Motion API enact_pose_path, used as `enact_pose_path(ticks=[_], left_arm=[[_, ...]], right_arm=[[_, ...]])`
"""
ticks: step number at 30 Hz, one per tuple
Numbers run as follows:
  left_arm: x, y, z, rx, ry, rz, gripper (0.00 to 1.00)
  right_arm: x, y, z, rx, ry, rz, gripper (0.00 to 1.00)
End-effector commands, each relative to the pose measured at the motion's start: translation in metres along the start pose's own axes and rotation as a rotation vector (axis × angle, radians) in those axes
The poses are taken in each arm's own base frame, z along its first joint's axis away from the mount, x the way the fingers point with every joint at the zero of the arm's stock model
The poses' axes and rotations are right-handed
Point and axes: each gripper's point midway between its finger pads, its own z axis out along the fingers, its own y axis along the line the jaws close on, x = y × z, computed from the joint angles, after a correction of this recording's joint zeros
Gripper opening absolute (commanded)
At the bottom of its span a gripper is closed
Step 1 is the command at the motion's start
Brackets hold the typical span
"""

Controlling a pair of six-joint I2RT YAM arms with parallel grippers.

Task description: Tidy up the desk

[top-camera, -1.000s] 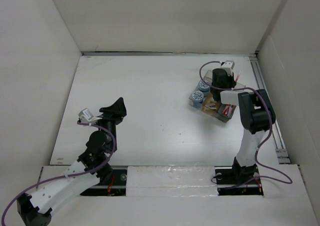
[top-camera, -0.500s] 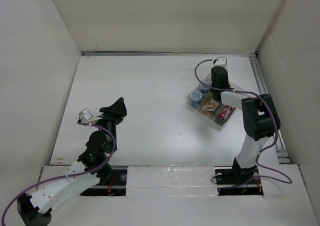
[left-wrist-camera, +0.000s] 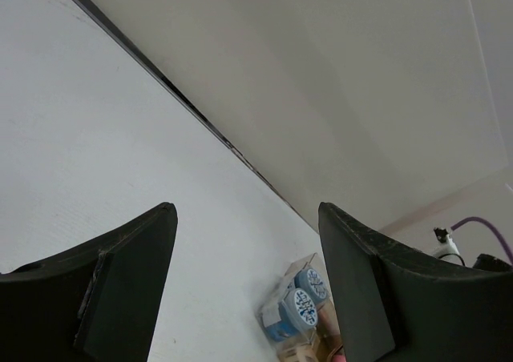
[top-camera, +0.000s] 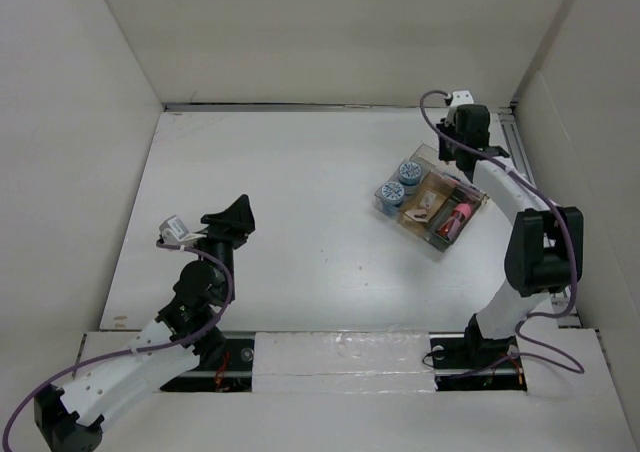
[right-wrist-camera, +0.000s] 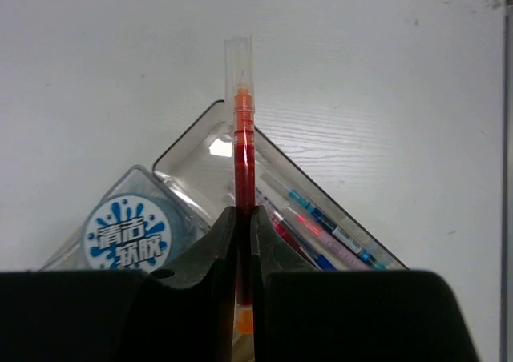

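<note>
The red pen (right-wrist-camera: 243, 138) would drop too far out if released now, its clear end beyond the tray's rim, so my right gripper should first lower it about 7 cm and move it about 3 cm back toward my base.
The white desk (top-camera: 290, 182) holds a clear plastic tray (top-camera: 445, 187) at the far right. My right gripper (top-camera: 463, 135) hovers at the tray's far corner. In the right wrist view it (right-wrist-camera: 243, 218) is shut on a red pen (right-wrist-camera: 243, 138) that points away from me over the tray corner (right-wrist-camera: 210, 142). Several pens (right-wrist-camera: 337, 227) lie in the tray's long compartment, and a blue-lidded jar (right-wrist-camera: 127, 235) sits beside them. My left gripper (top-camera: 232, 217) is open and empty above the desk's left half; its wrist view (left-wrist-camera: 244, 250) shows the tray (left-wrist-camera: 300, 302) far off.
Two blue-lidded jars (top-camera: 400, 182) and a pink item (top-camera: 456, 219) fill other tray compartments. A metal rail (top-camera: 522, 177) runs along the desk's right edge, close to the right gripper. White walls enclose the desk on three sides.
My right gripper has moved from over the tray's middle to its far right corner, uncovering the tray. The left arm has not moved.
</note>
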Motion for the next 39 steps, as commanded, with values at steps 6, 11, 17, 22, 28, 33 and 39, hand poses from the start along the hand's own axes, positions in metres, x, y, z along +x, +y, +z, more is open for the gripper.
enact_pose_path(ticks=[6, 11, 17, 22, 28, 33, 39], left_arm=[[-0.011, -0.015, -0.001, 0.043, -0.022, -0.060, 0.67], [-0.011, -0.017, 0.000, 0.045, -0.016, -0.057, 0.67], [-0.011, -0.019, -0.002, 0.060, -0.011, -0.068, 0.67], [-0.011, -0.019, -0.001, 0.056, -0.011, -0.063, 0.67], [-0.011, -0.017, -0.001, 0.051, -0.018, -0.061, 0.67], [-0.010, -0.018, 0.000, 0.049, -0.015, -0.056, 0.67], [-0.008, -0.016, 0.001, 0.044, -0.012, -0.047, 0.67]], right_arm=[[0.029, 0.045, -0.015, -0.355, 0.364, 0.141, 0.00], [0.059, 0.037, -0.030, -0.382, 0.534, 0.303, 0.00], [0.056, 0.018, -0.056, -0.273, 0.415, 0.348, 0.00], [0.047, 0.004, -0.056, -0.193, 0.379, 0.382, 0.00], [0.060, 0.004, -0.037, -0.197, 0.488, 0.398, 0.00], [0.062, -0.006, -0.043, -0.169, 0.470, 0.390, 0.00], [0.059, -0.002, -0.029, -0.207, 0.506, 0.430, 0.00]])
